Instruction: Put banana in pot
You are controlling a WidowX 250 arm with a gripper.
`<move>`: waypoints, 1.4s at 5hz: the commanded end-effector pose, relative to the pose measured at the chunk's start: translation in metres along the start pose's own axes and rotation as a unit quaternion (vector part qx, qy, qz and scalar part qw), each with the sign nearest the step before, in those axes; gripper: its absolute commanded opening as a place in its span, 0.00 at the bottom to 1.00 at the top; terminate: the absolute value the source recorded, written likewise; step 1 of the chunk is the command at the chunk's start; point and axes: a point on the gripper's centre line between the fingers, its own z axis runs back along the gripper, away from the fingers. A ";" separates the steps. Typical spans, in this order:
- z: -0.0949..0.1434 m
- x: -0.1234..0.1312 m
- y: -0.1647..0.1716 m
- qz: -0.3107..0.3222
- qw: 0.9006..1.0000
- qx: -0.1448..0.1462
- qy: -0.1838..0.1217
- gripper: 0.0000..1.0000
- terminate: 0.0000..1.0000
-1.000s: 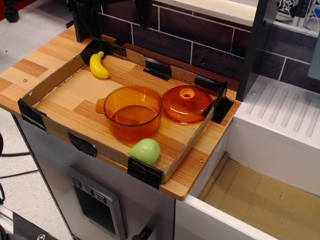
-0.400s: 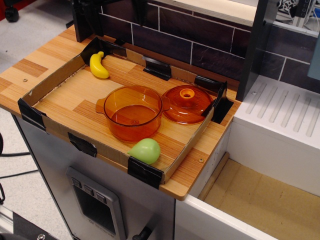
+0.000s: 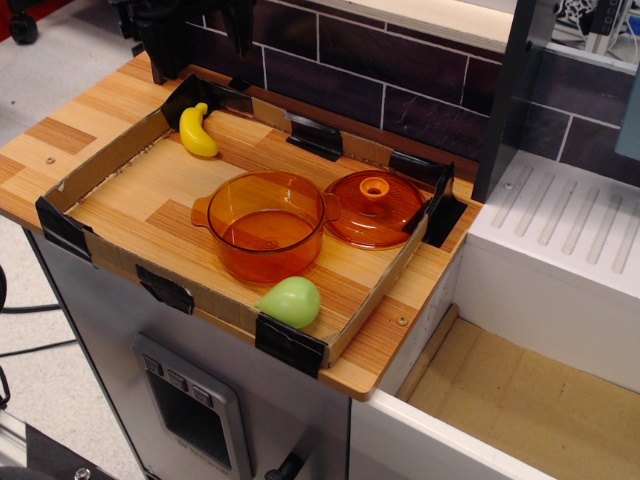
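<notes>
The banana needs to go in the orange pot (image 3: 266, 225), so I should next grab the banana by its curved middle (image 3: 193, 131) with my gripper.
The yellow banana (image 3: 197, 132) lies in the far left corner of the cardboard-walled tray (image 3: 97, 164). The orange translucent pot (image 3: 266, 225) stands upright and empty in the middle of the tray, to the right of and nearer than the banana. My gripper (image 3: 207, 55) is a dark shape at the top left edge of the view, above and behind the banana and not touching it. Its two fingers stand apart with nothing between them. Its upper part is cut off by the frame.
An orange lid with a knob (image 3: 374, 208) lies beside the pot on its right. A pale green pear (image 3: 291, 301) rests at the tray's front wall. A dark brick wall (image 3: 400, 70) runs behind the tray. A white ribbed unit (image 3: 570, 235) stands at the right.
My gripper has moved only slightly left and is still above and behind the banana. The banana, pot, lid and pear have not moved.
</notes>
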 end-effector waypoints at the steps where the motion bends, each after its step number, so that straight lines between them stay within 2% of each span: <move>1: -0.023 0.030 0.010 0.014 0.999 0.020 -0.035 1.00 0.00; 4: -0.067 0.030 0.021 0.025 0.998 0.033 -0.039 1.00 0.00; 6: -0.083 0.036 0.022 0.032 0.997 0.045 -0.046 1.00 0.00; 7: -0.081 0.035 0.023 0.030 0.998 0.034 -0.036 0.00 0.00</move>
